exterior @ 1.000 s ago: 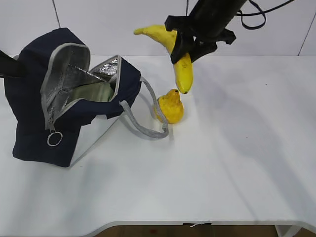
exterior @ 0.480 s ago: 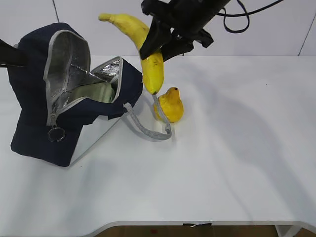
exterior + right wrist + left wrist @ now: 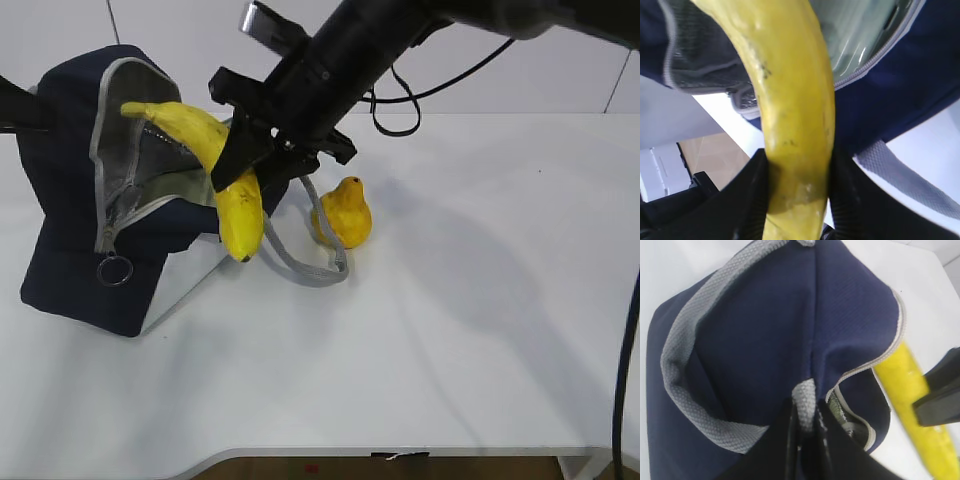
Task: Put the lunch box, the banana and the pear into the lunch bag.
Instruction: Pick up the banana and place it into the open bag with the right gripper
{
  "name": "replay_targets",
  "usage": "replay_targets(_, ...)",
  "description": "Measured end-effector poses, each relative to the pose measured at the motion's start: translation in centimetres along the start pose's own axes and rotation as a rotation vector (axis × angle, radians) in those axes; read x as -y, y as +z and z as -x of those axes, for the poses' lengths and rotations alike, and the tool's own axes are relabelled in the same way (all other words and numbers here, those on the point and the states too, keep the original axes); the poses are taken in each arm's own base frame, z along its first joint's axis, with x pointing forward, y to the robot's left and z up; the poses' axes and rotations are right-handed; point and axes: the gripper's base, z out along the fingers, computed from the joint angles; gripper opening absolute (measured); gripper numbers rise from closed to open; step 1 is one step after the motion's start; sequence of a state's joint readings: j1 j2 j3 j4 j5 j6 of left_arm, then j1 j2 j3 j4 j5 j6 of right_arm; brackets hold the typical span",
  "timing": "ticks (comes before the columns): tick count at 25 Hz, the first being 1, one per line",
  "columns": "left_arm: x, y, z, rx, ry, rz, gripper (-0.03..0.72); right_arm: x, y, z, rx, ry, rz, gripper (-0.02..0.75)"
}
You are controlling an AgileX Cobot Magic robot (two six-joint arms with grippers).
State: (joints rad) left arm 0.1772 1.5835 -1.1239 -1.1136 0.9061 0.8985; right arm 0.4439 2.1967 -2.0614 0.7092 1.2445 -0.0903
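The banana's lower end (image 3: 241, 240) hangs outside the lunch bag's front rim (image 3: 165, 205), so my right gripper should move the banana about 9 cm across, over the bag's opening, before releasing it.
The navy lunch bag (image 3: 70, 250) stands open at the left, foil lining showing. The pale green lunch box (image 3: 195, 185) lies inside it; its lid also shows in the right wrist view (image 3: 860, 35). My right gripper (image 3: 262, 150) is shut on the banana (image 3: 225, 175) and holds it only partly over the bag's mouth, upper end by the raised flap and lower end outside the front rim. In the right wrist view the banana (image 3: 790, 100) sits between the fingers (image 3: 755, 190). My left gripper (image 3: 805, 412) is shut on the bag's grey webbing handle (image 3: 804, 397). The pear (image 3: 346, 212) sits on the table right of the bag.
A second grey handle loop (image 3: 300, 265) lies on the white table (image 3: 480, 300) between bag and pear. The zipper's ring pull (image 3: 115, 270) hangs at the bag's front. A white wall stands behind.
My right gripper has carried the banana left and down, from above the pear to the bag's opening. The pear has not moved; the bag has shifted slightly.
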Motion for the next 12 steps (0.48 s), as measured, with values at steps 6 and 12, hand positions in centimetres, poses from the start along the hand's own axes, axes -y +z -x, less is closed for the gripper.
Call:
replay_targets(6,0.2,0.0,0.2,0.017,-0.022,-0.02,0.025,0.7,1.7,0.1,-0.023,0.036,0.035,0.279)
replay_targets(12,0.4,0.0,0.0,-0.001,-0.019,-0.047,0.025,1.1,3.7,1.4,-0.015,0.086,0.151,0.279)
